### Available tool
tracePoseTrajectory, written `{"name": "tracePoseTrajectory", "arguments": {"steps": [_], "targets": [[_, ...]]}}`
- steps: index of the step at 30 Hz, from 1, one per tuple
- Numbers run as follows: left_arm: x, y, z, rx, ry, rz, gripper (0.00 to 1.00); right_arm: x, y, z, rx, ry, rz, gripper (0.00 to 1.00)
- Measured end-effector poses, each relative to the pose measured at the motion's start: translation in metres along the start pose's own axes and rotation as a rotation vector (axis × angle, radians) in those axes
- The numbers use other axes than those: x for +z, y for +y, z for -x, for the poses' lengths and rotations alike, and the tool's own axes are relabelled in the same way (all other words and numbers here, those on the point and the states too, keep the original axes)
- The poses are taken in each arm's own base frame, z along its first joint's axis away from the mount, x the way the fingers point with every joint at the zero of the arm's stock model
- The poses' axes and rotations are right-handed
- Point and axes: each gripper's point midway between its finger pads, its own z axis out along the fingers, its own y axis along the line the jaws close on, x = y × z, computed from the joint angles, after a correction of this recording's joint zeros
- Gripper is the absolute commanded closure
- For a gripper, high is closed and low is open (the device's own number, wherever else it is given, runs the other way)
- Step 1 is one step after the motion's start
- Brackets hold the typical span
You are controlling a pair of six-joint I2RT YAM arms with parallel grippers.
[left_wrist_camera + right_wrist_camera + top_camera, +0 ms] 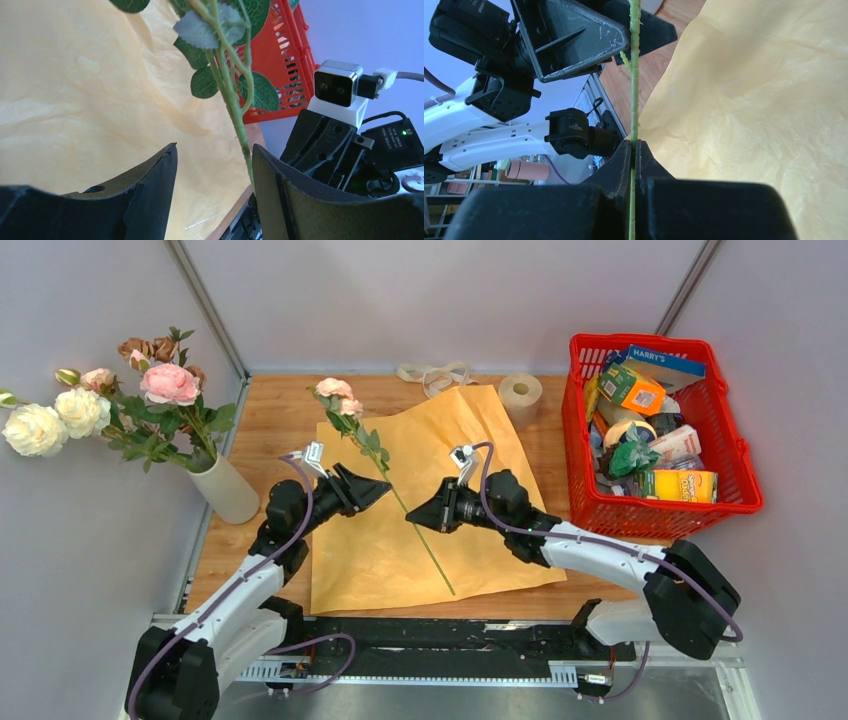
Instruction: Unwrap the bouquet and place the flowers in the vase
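The stem runs between the left gripper's open fingers, below the leaves. The left gripper would hold it by closing now, so it needs to close.
The vase (pixel 226 490) stands at the table's left edge and holds several roses (pixel 168 385). One pink rose (pixel 335 390) with a long green stem (pixel 425 550) stretches over the flat yellow-tan wrapping paper (pixel 480 455). My right gripper (pixel 411 518) is shut on that stem (pixel 634 75), which is pinched between its fingers (pixel 620 160). My left gripper (pixel 386 490) is open around the same stem higher up. In the left wrist view the stem (pixel 235 107) runs just inside the right finger (pixel 265 175), with leaves above.
A beige ribbon (pixel 435 374) and a toilet paper roll (pixel 520 396) lie at the back of the table. A red basket (pixel 740 455) full of groceries stands at the right. The vase flowers overhang the left edge.
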Motion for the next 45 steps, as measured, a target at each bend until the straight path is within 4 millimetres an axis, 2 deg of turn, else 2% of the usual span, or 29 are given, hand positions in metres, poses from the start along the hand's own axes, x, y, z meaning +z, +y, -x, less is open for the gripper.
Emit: {"name": "tracePoseTrajectory", "arguments": {"steps": [2,4,8,9,10,11,12,13,18,19,22,27,33,35,38,41,45], "targets": [[0.002,0.0,-0.001,-0.001,0.003,-0.001,0.38,0.001,0.001,-0.005,-0.001,0.017,0.007,1.0],[0.003,0.001,-0.001,-0.002,0.004,-0.004,0.44,0.003,0.002,-0.011,-0.002,0.036,0.013,1.0],[0.004,-0.001,0.0,-0.01,0.003,-0.013,0.95,0.006,0.0,-0.022,-0.004,0.07,0.018,0.98],[0.004,-0.002,0.0,-0.01,0.001,-0.016,1.0,0.007,0.0,-0.023,-0.007,0.073,0.017,0.93],[0.004,-0.004,0.001,-0.017,0.001,-0.019,1.0,0.007,-0.002,-0.024,-0.009,0.077,0.014,0.85],[0.004,-0.006,0.002,-0.017,-0.001,-0.022,1.0,0.008,-0.004,-0.025,-0.012,0.08,0.01,0.69],[0.003,-0.01,0.002,-0.01,0.0,-0.029,1.0,0.008,-0.005,-0.026,-0.013,0.082,0.008,0.59],[0.002,-0.012,0.004,0.007,-0.006,-0.03,1.0,0.008,-0.006,-0.027,-0.015,0.084,0.006,0.44],[-0.01,-0.028,0.027,0.131,-0.077,0.003,1.0,0.008,-0.011,-0.027,-0.036,0.083,-0.013,0.03],[-0.014,-0.032,0.034,0.177,-0.099,0.014,1.0,0.008,-0.012,-0.027,-0.038,0.081,-0.016,0.0],[-0.035,-0.055,0.059,0.319,-0.195,0.029,1.0,0.008,-0.015,-0.027,-0.049,0.08,-0.031,0.0],[-0.085,-0.09,0.102,0.56,-0.395,0.092,1.0,0.008,-0.022,-0.026,-0.062,0.072,-0.062,0.0],[-0.163,-0.129,0.168,0.808,-0.72,0.278,1.0,0.007,-0.033,-0.025,-0.068,0.06,-0.112,0.0],[-0.183,-0.133,0.185,0.86,-0.795,0.361,1.0,0.005,-0.039,-0.024,-0.085,0.053,-0.147,0.0],[-0.203,-0.13,0.2,0.916,-0.862,0.476,1.0,-0.002,-0.044,-0.018,-0.114,0.029,-0.194,0.0],[-0.223,-0.126,0.213,0.976,-0.926,0.598,1.0,-0.011,-0.041,-0.006,-0.154,-0.019,-0.218,0.0],[-0.249,-0.135,0.227,1.045,-1.023,0.697,1.0,-0.021,-0.035,0.006,-0.189,-0.071,-0.222,0.0]]}}
